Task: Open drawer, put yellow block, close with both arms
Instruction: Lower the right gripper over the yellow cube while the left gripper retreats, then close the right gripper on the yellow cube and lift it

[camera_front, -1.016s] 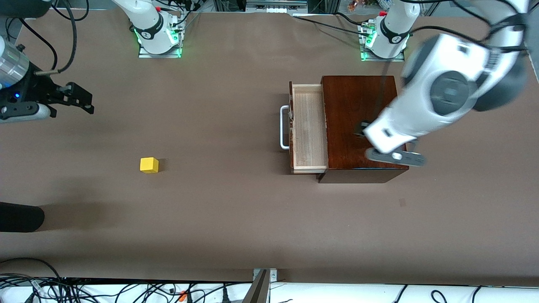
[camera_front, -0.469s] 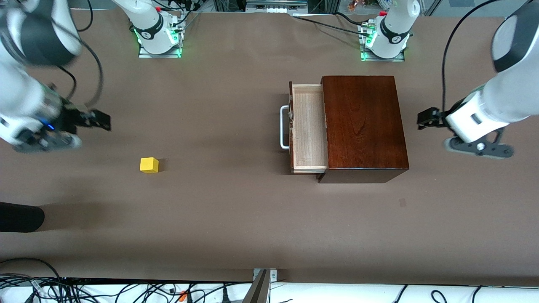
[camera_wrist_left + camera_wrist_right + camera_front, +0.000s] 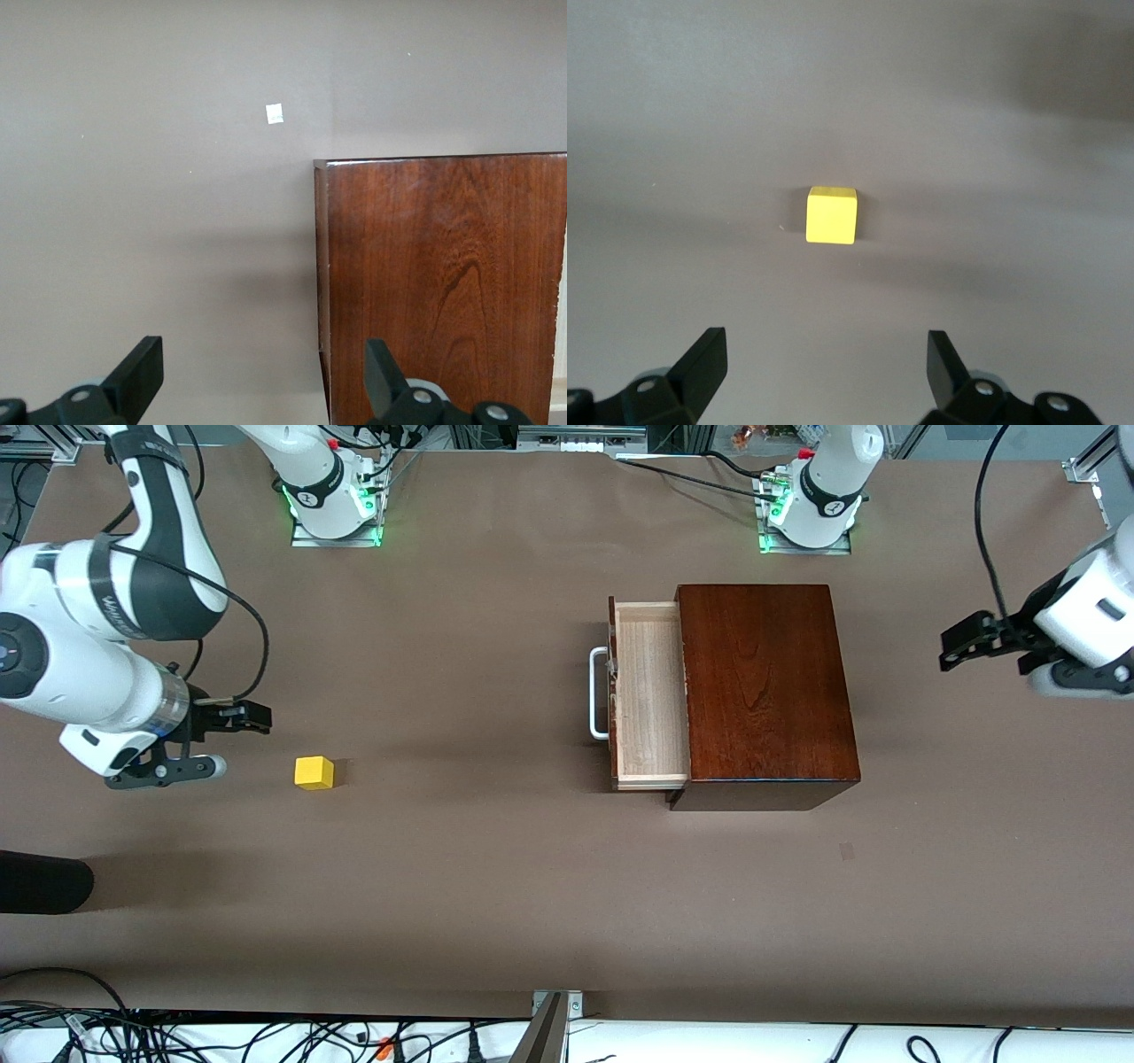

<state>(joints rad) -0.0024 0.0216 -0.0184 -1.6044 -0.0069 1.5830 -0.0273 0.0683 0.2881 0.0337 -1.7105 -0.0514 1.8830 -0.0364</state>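
Note:
The yellow block will go away in the open drawer [image 3: 647, 691], so next my right gripper will first grab it by its cube body [image 3: 314, 772].
The yellow block [image 3: 314, 772] sits on the brown table toward the right arm's end; it also shows in the right wrist view [image 3: 831, 215]. My right gripper [image 3: 252, 717] is open and empty, over the table just beside the block, and the right wrist view [image 3: 827, 367] shows its jaws wide apart. The drawer [image 3: 647, 691] is pulled out of the dark wooden box [image 3: 762, 682], its white handle [image 3: 596, 693] pointing toward the block, and its tray holds nothing. My left gripper [image 3: 966, 642] is open and empty, over the table beside the box [image 3: 443, 283], toward the left arm's end.
A small pale mark [image 3: 847, 851] lies on the table nearer the front camera than the box; it also shows in the left wrist view [image 3: 275, 113]. A dark rounded object [image 3: 40, 881] pokes in at the right arm's end.
My right gripper came in from the table's end to beside the yellow block. My left gripper left the top of the box and moved out toward the left arm's end.

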